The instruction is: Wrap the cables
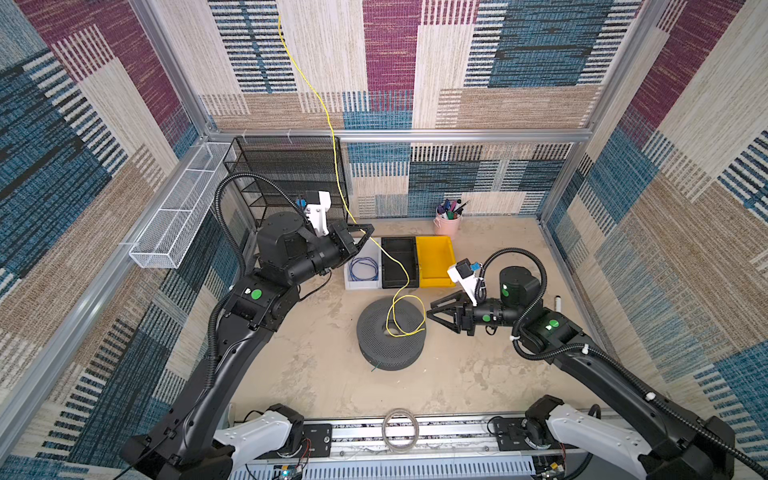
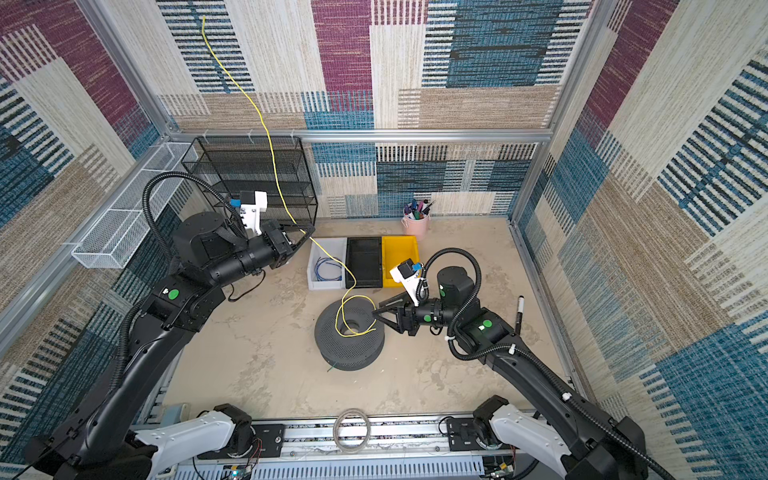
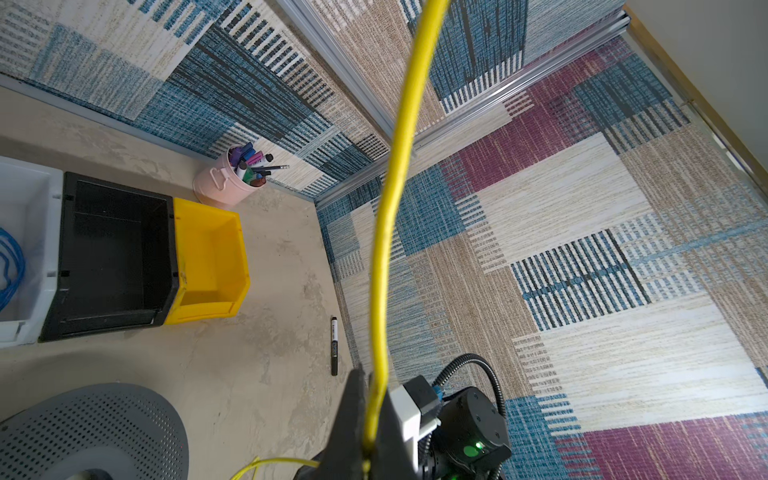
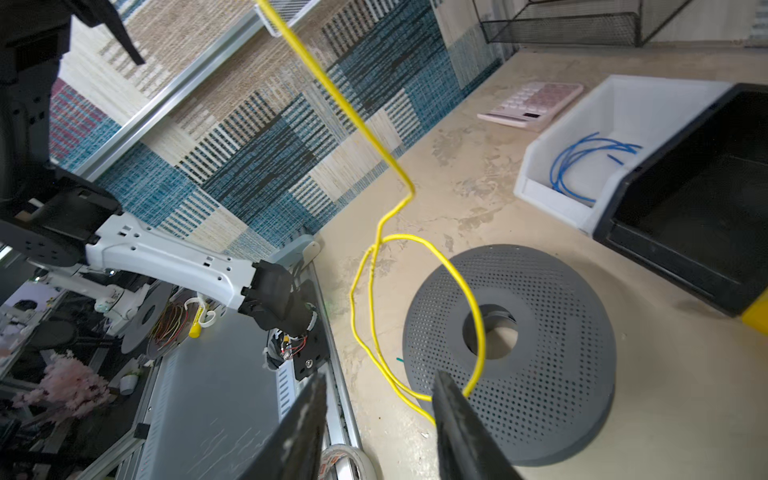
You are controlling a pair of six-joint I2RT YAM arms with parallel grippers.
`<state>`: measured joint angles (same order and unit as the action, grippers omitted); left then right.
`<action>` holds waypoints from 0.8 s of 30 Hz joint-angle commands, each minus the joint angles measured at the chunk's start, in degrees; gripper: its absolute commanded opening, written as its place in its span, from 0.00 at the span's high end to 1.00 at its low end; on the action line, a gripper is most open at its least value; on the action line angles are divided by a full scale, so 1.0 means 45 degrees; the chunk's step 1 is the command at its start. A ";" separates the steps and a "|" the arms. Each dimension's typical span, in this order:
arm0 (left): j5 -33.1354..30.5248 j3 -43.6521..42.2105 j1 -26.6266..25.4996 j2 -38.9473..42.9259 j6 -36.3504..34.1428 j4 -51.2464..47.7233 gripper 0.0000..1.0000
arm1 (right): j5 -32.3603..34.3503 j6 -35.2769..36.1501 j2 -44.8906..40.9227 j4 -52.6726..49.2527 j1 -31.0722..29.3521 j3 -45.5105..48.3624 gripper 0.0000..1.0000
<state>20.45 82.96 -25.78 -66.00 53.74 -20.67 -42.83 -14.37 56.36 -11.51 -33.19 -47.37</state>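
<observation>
Next, my right gripper picks up the yellow cable [image 1: 332,137] by the loose end of its hanging loops, which leaves the loop free to wrap.
The yellow cable [image 1: 332,137] [image 2: 270,141] runs down from high in the open air through my left gripper [image 1: 369,227] [image 2: 311,229], which is shut on it above the bins. In the left wrist view the yellow cable [image 3: 390,199] is pinched between the jaws of the left gripper [image 3: 371,399]. Below, it hangs in loose loops [image 4: 478,299] over a grey perforated spool [image 1: 374,328] [image 2: 328,336] [image 4: 540,353]. My right gripper [image 1: 429,310] [image 2: 374,312] [image 4: 380,376] stands open beside the spool's right side, the loops just ahead of its fingertips. The blue cable [image 1: 363,269] [image 2: 328,268] [image 4: 582,162] lies coiled in the white bin [image 1: 374,249].
A black bin [image 1: 399,259] and a yellow bin [image 1: 436,259] stand next to the white one. Behind are a pink pen cup [image 1: 448,222], a black wire shelf [image 1: 286,174] and a white mesh basket [image 1: 178,216]. A marker [image 2: 519,311] lies right; a tubing hoop [image 1: 400,428] sits on the front rail.
</observation>
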 commanded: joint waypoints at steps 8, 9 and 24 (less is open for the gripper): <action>-0.1627 0.1051 0.0017 -0.0555 -0.0301 -0.2134 1.00 | 0.2643 0.0628 0.1731 0.1558 -0.3402 -0.0933 0.49; -0.1724 0.1156 0.0009 -0.0633 -0.0264 -0.2288 1.00 | 0.2951 0.0888 0.2081 0.1410 -0.3752 -0.1227 0.49; -0.1927 0.1506 0.0014 -0.0723 -0.0242 -0.2576 1.00 | 0.5929 0.2114 0.4590 0.0315 -0.5222 -0.2571 0.54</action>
<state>12.38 89.36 -25.78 -69.56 53.58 -32.25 -19.88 -5.89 76.86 -9.50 -56.60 -58.96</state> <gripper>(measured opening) 0.052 0.471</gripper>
